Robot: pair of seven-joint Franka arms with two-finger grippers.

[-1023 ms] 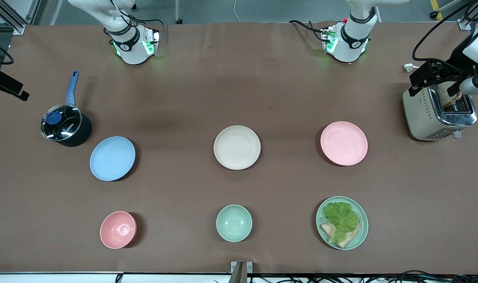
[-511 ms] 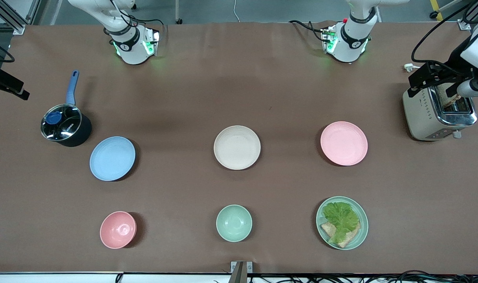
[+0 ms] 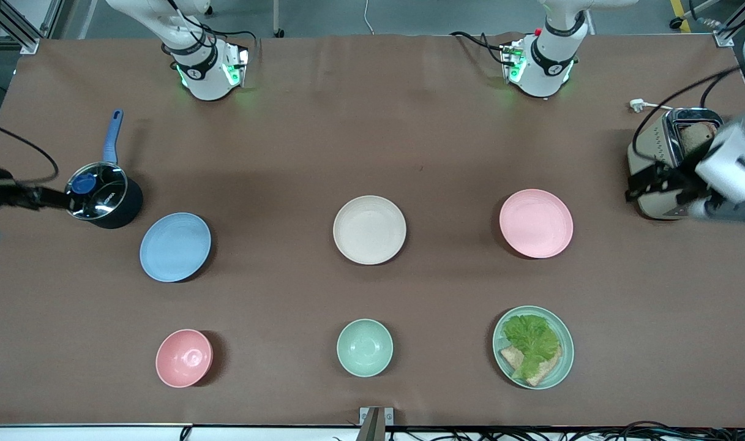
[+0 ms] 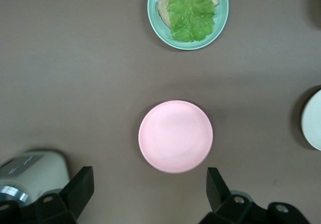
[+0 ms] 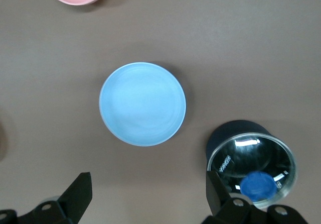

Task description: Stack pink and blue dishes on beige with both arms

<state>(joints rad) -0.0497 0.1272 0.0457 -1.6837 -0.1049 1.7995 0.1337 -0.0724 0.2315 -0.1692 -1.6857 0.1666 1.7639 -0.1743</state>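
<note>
Next, my right gripper grabs the blue plate by its rim (image 3: pixel 145 245) to stack it over the beige plate (image 3: pixel 370 229).
The beige plate (image 3: pixel 370 229) lies at the table's middle. The pink plate (image 3: pixel 536 223) rests toward the left arm's end and the blue plate (image 3: pixel 175 247) toward the right arm's end; all three sit apart with nothing on them. My left gripper (image 3: pixel 644 187) hangs open and empty over the toaster's edge, beside the pink plate (image 4: pixel 175 136); its jaws (image 4: pixel 149 191) stand wide apart. My right gripper (image 3: pixel 48 197) hovers open and empty at the saucepan, beside the blue plate (image 5: pixel 142 103), with its jaws (image 5: pixel 148 194) spread wide.
A lidded dark saucepan (image 3: pixel 101 195) stands next to the blue plate. A steel toaster (image 3: pixel 666 153) holding bread sits at the left arm's end. Nearer the camera are a pink bowl (image 3: pixel 184 358), a mint bowl (image 3: pixel 365 347) and a mint plate with lettuce (image 3: pixel 533 347).
Both hands have come down and inward: the left gripper from over the toaster's top toward the pink plate, the right gripper from the table's edge to the saucepan. The dishes have not moved.
</note>
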